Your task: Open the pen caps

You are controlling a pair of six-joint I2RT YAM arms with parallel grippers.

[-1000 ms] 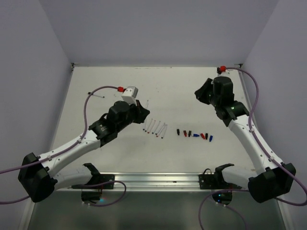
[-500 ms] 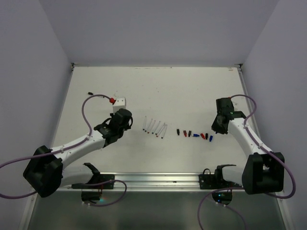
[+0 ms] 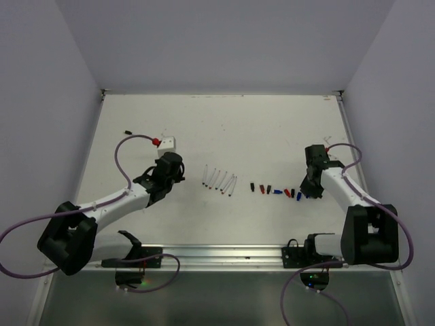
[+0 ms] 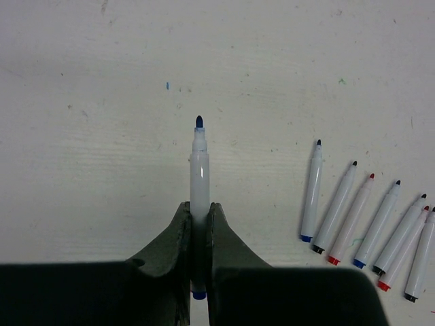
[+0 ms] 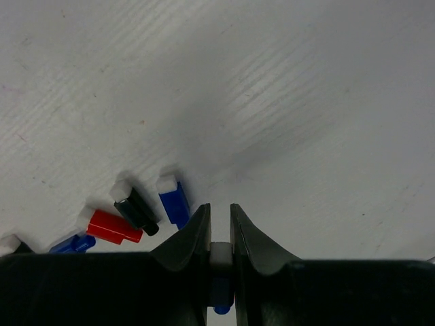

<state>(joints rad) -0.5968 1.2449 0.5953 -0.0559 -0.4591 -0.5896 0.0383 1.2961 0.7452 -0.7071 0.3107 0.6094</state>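
Note:
The white pen should stay held in my left gripper, which needs to go down about 6 cm and about 4 cm to the right, toward the row of pens, before it opens. It would come down short of the row, a wide gap from the nearest pen, if I opened now.
My left gripper (image 4: pixel 199 207) is shut on a white pen (image 4: pixel 199 166) whose bare blue tip points away from me. It sits left of the row of pens (image 3: pixel 219 179). Several uncapped pens (image 4: pixel 353 214) lie side by side to its right. My right gripper (image 5: pixel 219 210) is shut on a blue pen cap (image 5: pixel 221 255) with a white end, low over the table. It hovers at the right end of the row of loose pen caps (image 3: pixel 275 191). Blue (image 5: pixel 175 200), black (image 5: pixel 137 208) and red (image 5: pixel 112 227) caps lie just left of its fingers.
A purple cable (image 3: pixel 122 159) loops over the left arm to a red connector (image 3: pixel 157 142) on the white camera box. A small dark object (image 3: pixel 128 130) lies at the far left. A metal rail (image 3: pixel 217 252) runs along the near edge.
Both arms have lowered and drawn in. The left gripper moved left, away from the pen row, with its pen. The right gripper came forward from the far right corner to the caps.

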